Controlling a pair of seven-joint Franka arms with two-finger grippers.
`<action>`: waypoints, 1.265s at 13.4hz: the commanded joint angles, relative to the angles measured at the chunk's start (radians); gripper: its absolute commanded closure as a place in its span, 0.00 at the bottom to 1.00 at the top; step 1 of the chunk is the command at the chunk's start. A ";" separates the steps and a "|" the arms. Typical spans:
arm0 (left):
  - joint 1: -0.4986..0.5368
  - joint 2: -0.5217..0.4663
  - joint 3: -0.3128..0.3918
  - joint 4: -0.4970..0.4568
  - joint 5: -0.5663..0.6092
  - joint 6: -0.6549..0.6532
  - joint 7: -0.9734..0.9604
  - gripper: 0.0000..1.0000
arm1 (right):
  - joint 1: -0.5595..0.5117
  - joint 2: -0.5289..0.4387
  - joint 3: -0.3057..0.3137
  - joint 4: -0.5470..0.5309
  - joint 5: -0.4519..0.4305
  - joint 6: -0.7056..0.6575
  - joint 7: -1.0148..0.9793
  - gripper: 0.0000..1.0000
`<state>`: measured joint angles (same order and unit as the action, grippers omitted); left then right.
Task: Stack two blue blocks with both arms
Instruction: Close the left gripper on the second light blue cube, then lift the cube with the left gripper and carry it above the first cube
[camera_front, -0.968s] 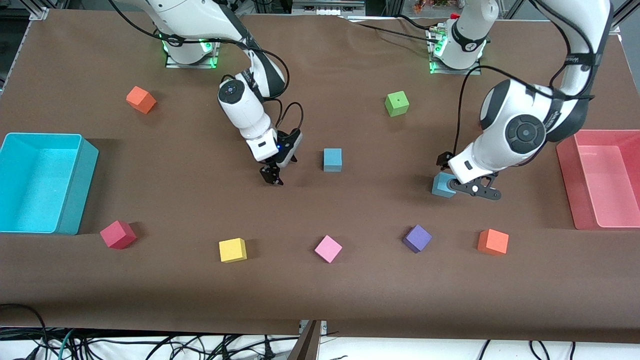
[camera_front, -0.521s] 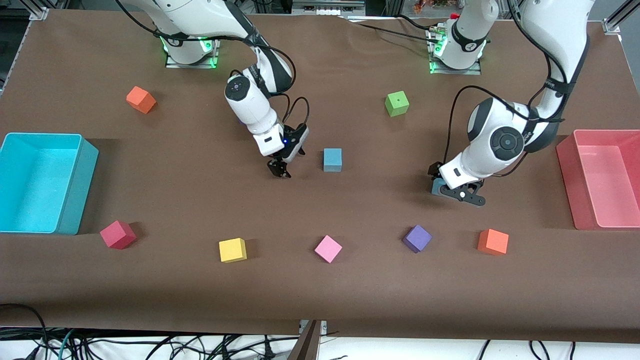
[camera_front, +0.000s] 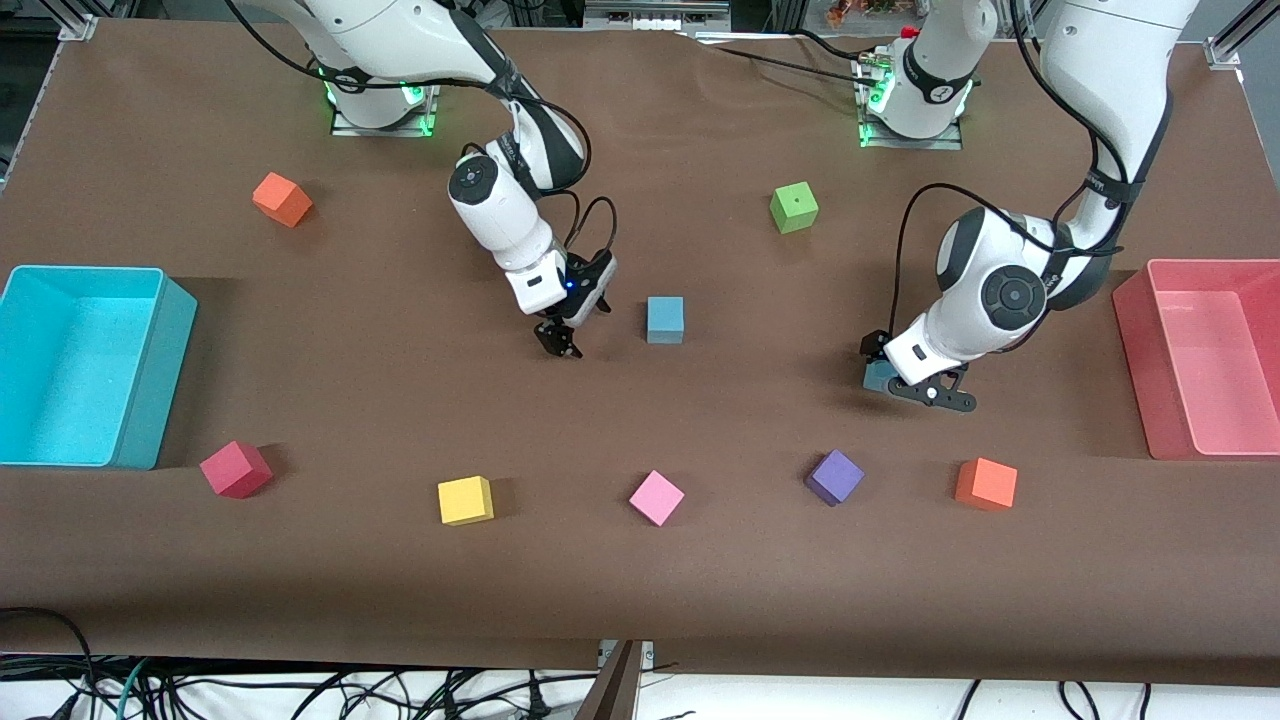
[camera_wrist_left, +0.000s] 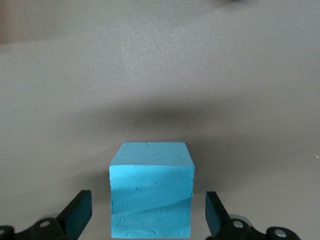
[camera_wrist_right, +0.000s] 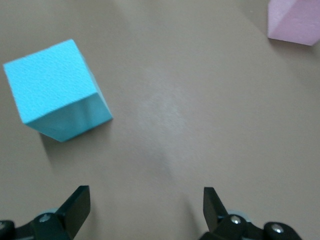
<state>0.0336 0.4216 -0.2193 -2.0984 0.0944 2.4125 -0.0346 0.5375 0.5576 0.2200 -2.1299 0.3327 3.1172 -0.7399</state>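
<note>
My left gripper is about to grab the second blue block by its two opposite sides next, to stack it on the other blue block (camera_front: 666, 320).
One blue block (camera_front: 665, 319) sits on the brown table near its middle. My right gripper (camera_front: 558, 340) is open and empty, low over the table beside this block, toward the right arm's end. In the right wrist view the block (camera_wrist_right: 57, 90) lies ahead of my open right gripper (camera_wrist_right: 145, 200), off to one side. The second blue block (camera_front: 877, 378) is mostly hidden under my left gripper (camera_front: 900, 372). In the left wrist view this block (camera_wrist_left: 151, 192) sits between the fingers of my open left gripper (camera_wrist_left: 147, 212), with a gap on each side.
A cyan bin (camera_front: 150, 365) stands at the right arm's end and a pink bin (camera_front: 1140, 360) at the left arm's end. Red (camera_front: 236, 468), yellow (camera_front: 465, 499), pink (camera_front: 656, 497), purple (camera_front: 834, 476) and orange (camera_front: 986, 483) cubes line the near side. An orange cube (camera_front: 282, 198) and a green cube (camera_front: 794, 207) lie near the bases.
My left gripper has come down around the second blue block and now hides most of it. My right gripper has moved closer to the middle blue block.
</note>
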 joint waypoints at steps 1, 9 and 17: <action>0.005 0.017 -0.003 -0.005 0.021 0.028 -0.024 0.04 | -0.161 0.045 0.157 0.015 0.022 0.032 -0.125 0.00; 0.006 0.020 -0.005 0.009 0.005 0.008 -0.152 0.79 | -0.302 0.122 0.332 0.030 0.022 0.031 -0.185 0.00; -0.014 -0.007 -0.021 0.169 -0.242 -0.285 -0.463 0.79 | -0.343 0.166 0.386 0.041 0.022 0.037 -0.191 0.00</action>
<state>0.0329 0.4353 -0.2350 -1.9530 -0.1058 2.1789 -0.3945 0.2182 0.6966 0.5759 -2.1097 0.3363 3.1375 -0.8959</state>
